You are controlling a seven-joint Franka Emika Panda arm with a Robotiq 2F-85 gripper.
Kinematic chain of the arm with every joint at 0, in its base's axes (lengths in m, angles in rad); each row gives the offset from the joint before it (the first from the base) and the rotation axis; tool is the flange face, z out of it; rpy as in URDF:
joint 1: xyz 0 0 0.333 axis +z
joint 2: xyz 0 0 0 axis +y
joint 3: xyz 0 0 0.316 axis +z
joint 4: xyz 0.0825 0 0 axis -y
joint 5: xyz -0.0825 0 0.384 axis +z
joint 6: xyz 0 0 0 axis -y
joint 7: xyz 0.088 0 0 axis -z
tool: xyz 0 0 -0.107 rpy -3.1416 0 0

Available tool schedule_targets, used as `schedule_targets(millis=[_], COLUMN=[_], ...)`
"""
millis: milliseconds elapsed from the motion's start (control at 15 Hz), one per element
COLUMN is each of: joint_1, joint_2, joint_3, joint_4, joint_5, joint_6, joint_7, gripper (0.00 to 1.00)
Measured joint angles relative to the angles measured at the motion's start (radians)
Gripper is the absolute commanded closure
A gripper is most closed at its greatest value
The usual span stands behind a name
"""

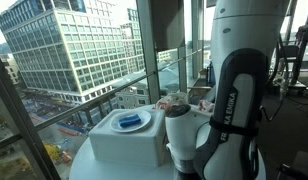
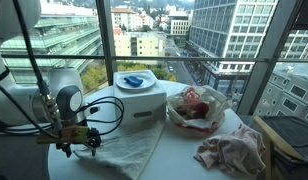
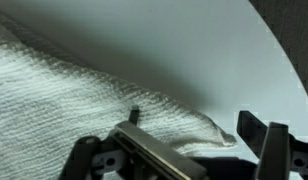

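The white ribbed towel's corner (image 3: pixel 206 131) lies between my open fingers, so closing now would catch that corner and my gripper closes next.
My gripper (image 3: pixel 194 125) is open and low over the edge of a white ribbed towel (image 3: pixel 74 90) that lies on the round white table (image 3: pixel 194 45). The towel's corner (image 3: pixel 219 130) sits between the two dark fingertips (image 3: pixel 252 128), and nothing is gripped. In an exterior view the gripper (image 2: pixel 79 140) hangs at the left end of the towel (image 2: pixel 129 150), close to the table's near edge. In an exterior view the arm (image 1: pixel 234 100) fills the foreground and hides the gripper.
A white box (image 2: pixel 139 100) with a blue cloth (image 2: pixel 134 80) on top stands mid-table. A clear bag of red items (image 2: pixel 199 105) lies to its right, and a pinkish cloth (image 2: pixel 234 150) nearer. Windows surround the table.
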Motion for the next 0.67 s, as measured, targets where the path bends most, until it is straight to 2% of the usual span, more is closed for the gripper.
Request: schedule_targets(millis=[133,200,667], joint_1=[0.017,0.025,0.041], joint_2=[0.018,0.025,0.032], joint_3=[-0.017,-0.025,-0.039], joint_4=[0.013,0.019,0.030], joint_5=[-0.012,-0.017,-0.022], joint_6=[0.000,0.000,0.000], joint_7=[0.011,0.015,0.024], gripper=[0.32,0.37,0.92])
